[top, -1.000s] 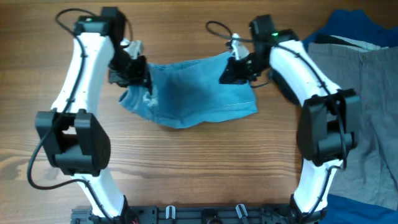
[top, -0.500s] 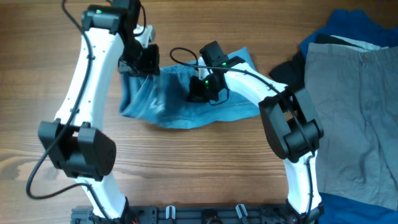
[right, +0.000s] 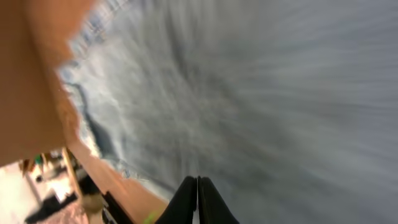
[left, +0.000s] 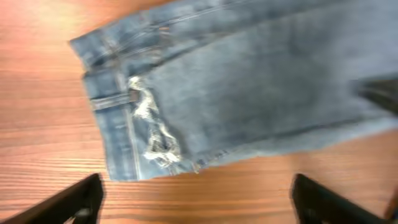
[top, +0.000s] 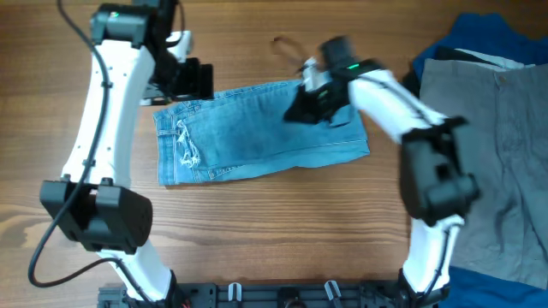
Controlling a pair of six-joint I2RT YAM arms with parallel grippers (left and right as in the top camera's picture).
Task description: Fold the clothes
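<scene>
The left gripper will next grab the jeans (top: 257, 133) by the edge of their end beside the frayed patch. It will then fold that end over the rest of the jeans.
The clothes, a pair of light blue jeans (top: 257, 133), lie flat in a folded rectangle at mid-table, the frayed patch (top: 186, 147) near their left end. My left gripper (top: 193, 79) hovers just past their far left corner, open. In the left wrist view its fingers (left: 78, 200) stand wide apart over bare wood, with the jeans (left: 236, 87) ahead and nothing between them. My right gripper (top: 301, 109) is over the jeans' far right part. In the blurred right wrist view that gripper (right: 198, 200) has its fingers pressed together, shut, above the denim (right: 261, 93). No cloth shows between them.
A grey garment (top: 492, 162) covers the table's right side, with blue cloth (top: 488, 34) behind it and a dark piece (top: 409, 84) at its left edge. More blue cloth (top: 505, 287) lies at the front right corner. The arm bases stand along the front edge.
The jeans, held only at their left end by my left gripper a second ago, now lie spread flat. My left gripper has opened and let go. My right arm has shifted a little above the cloth.
</scene>
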